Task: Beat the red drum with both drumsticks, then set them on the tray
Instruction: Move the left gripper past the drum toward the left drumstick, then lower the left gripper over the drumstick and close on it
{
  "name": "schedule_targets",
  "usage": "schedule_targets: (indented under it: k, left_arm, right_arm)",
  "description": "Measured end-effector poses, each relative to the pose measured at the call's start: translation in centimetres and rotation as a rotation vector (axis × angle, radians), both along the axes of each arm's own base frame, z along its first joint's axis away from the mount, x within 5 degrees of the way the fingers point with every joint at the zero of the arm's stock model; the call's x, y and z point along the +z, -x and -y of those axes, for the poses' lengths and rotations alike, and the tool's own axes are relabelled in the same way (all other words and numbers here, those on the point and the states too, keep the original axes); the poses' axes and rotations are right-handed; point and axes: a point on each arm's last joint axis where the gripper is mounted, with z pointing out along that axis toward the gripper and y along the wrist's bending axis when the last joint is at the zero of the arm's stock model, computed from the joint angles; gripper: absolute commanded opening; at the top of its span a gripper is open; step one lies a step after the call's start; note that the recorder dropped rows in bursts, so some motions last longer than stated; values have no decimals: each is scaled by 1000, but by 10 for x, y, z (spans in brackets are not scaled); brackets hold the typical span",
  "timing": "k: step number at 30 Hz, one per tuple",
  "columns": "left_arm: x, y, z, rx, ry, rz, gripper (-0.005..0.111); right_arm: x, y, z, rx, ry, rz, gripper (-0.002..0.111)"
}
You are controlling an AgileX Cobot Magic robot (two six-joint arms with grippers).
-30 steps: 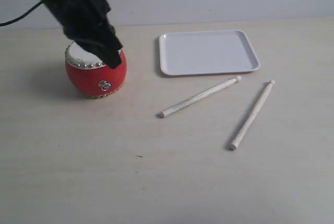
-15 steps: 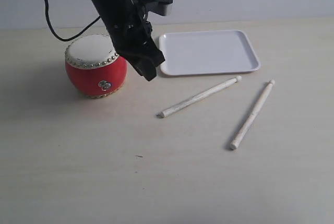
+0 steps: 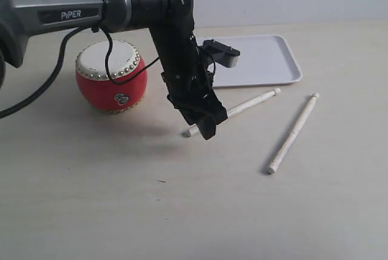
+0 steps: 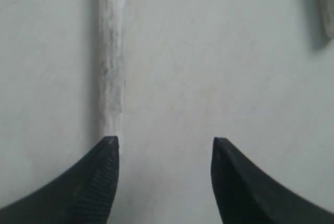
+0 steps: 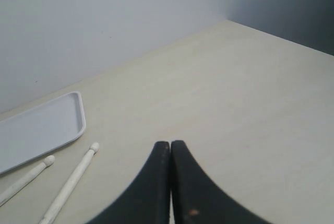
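Note:
The drumstick (image 3: 193, 131) (image 4: 111, 98) is still ahead of the end of one finger, so it is too early to close. My left gripper should move about 4 cm down and about 3 cm across toward the drumstick first, then close on it.
The red drum (image 3: 111, 84) with its cream skin stands upright at the left. Two pale drumsticks lie on the table: the nearer drumstick (image 3: 251, 103) slants toward the tray, and the other drumstick (image 3: 293, 133) lies to its right. The white tray (image 3: 260, 60) lies behind them with nothing on it. My left gripper (image 3: 208, 130) hangs low over the nearer stick's plain end. In the left wrist view the left gripper (image 4: 163, 141) is open and holds nothing, and that drumstick (image 4: 111, 51) ends just ahead of one fingertip (image 4: 108, 151). My right gripper (image 5: 169, 143) is shut and holds nothing, with both sticks off to its side.
The left arm (image 3: 176, 42) reaches across the middle between drum and tray, with a black cable (image 3: 36, 93) trailing at the left. The tray's corner (image 5: 36, 130) and both knobbed stick ends (image 5: 70, 182) show in the right wrist view. Pale tabletop lies all around.
The left arm has swung from over the drum to the right and down to the nearer stick's plain end. Its jaws have opened. The sticks, drum and tray have not moved.

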Motion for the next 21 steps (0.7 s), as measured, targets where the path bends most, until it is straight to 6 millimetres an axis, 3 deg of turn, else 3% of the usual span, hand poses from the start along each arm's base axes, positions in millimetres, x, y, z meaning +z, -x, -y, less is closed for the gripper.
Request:
schedule_targets:
  k: [4,21]
  left_arm:
    - [-10,-5,-1,-2,-29,40,53]
    - [0,-20,4,9,16,191,53]
  right_arm:
    - [0,0,0,0,0,0,0]
    - [0,0,0,0,0,0,0]
